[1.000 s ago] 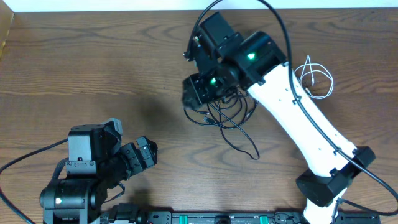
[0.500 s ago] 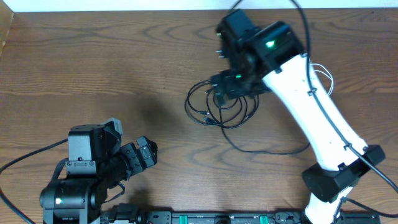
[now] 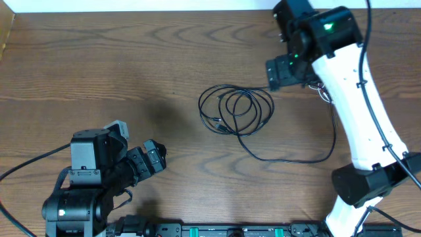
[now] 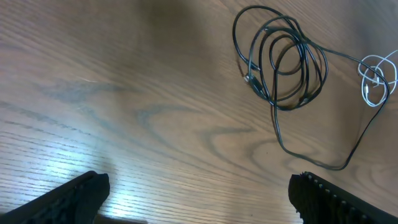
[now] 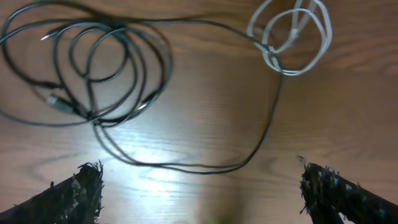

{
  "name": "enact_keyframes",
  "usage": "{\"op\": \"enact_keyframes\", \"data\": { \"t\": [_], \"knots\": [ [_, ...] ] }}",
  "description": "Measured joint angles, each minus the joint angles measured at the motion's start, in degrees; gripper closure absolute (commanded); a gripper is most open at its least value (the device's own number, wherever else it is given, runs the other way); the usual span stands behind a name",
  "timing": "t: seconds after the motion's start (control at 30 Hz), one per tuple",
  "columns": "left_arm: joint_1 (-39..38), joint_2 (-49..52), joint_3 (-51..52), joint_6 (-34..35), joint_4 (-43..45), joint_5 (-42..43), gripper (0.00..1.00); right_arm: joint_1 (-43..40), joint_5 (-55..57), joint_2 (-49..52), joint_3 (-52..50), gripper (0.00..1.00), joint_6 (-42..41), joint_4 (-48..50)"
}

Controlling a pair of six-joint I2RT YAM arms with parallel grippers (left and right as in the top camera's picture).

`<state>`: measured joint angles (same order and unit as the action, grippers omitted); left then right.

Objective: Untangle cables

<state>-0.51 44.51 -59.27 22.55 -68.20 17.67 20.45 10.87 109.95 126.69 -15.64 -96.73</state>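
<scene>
The black cable's curving tail (image 5: 274, 106) is the part my right gripper should grab next, to untangle the black cable from the white cable.
The black cables (image 3: 237, 108) lie in a loose tangled coil at the table's middle, with one long tail (image 3: 296, 160) curving right. They also show in the left wrist view (image 4: 280, 62) and the right wrist view (image 5: 87, 62). The white cable (image 5: 292, 34) lies in small loops right of the coil, crossed by a black strand. In the overhead view it (image 3: 323, 94) is mostly hidden under the right arm. My right gripper (image 3: 283, 74) (image 5: 202, 193) is open and empty, above the table right of the coil. My left gripper (image 3: 154, 160) (image 4: 199, 193) is open and empty at the front left.
The wooden table (image 3: 131, 72) has a white wall edge along the back. Thick black wires run from the arm bases at the front. The right arm's white link (image 3: 362, 112) spans the right side of the table.
My right gripper has moved from over the coil to the right and back. The black coil has spread out and one tail now trails right. The left arm has not moved.
</scene>
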Motion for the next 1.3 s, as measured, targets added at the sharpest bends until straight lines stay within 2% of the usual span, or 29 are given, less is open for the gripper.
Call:
{"op": "enact_keyframes", "data": {
  "t": [0.2, 0.43, 0.63, 0.8, 0.83, 0.9, 0.97, 1.07, 1.13, 1.17, 1.2, 1.3],
  "knots": [
    [0.0, 0.0, 0.0, 0.0, 0.1, 0.0, 0.02, -7.0, 1.3, -0.5, -3.3, 0.01, 1.6, 0.4],
    [0.0, 0.0, 0.0, 0.2, -0.3, 0.0, 0.02, -15.2, 1.6, -0.6, -16.0, 0.01, 3.4, 5.7],
    [0.0, 0.0, 0.0, 0.2, -0.3, 0.0, 0.02, -20.5, 1.6, -0.6, -30.4, 0.01, 4.0, 15.8],
    [0.0, 0.0, 0.0, 0.2, -0.3, 0.0, 0.02, -23.2, -1.0, -0.6, -41.2, 0.07, 4.2, 28.7],
    [0.0, 0.0, 0.0, 0.2, -0.3, 0.0, 0.02, -23.5, -1.5, -0.6, -43.0, 0.11, 4.2, 30.9],
    [0.0, 0.0, 0.0, 0.2, -0.3, 0.0, 0.02, -23.6, -2.5, -0.6, -46.4, 0.26, 4.5, 35.8],
    [0.0, 0.0, 0.0, 0.2, -0.4, 0.0, 0.02, -23.6, -3.3, -0.6, -49.3, 0.29, 4.7, 39.9],
    [0.0, 0.0, 0.0, 0.2, -0.3, 0.0, 0.02, -23.6, -3.9, -0.6, -52.8, 0.46, 4.9, 44.6],
    [0.0, 0.0, 0.0, 0.2, -0.3, 0.0, 0.02, -23.6, -4.5, -0.6, -54.5, 0.68, 5.1, 46.4],
    [0.0, 0.0, 0.0, 0.2, -0.3, 0.0, 0.02, -23.6, -4.8, -0.6, -55.1, 0.81, 5.2, 46.8],
    [0.0, 0.0, 0.0, 0.2, -0.3, 0.0, 0.02, -23.6, -5.0, -0.6, -55.5, 0.98, 5.3, 46.9],
    [0.0, 0.0, 0.0, 0.2, -0.3, 0.0, 0.02, -23.6, -5.4, -0.6, -55.7, 0.99, 5.1, 46.6]
  ]
}}
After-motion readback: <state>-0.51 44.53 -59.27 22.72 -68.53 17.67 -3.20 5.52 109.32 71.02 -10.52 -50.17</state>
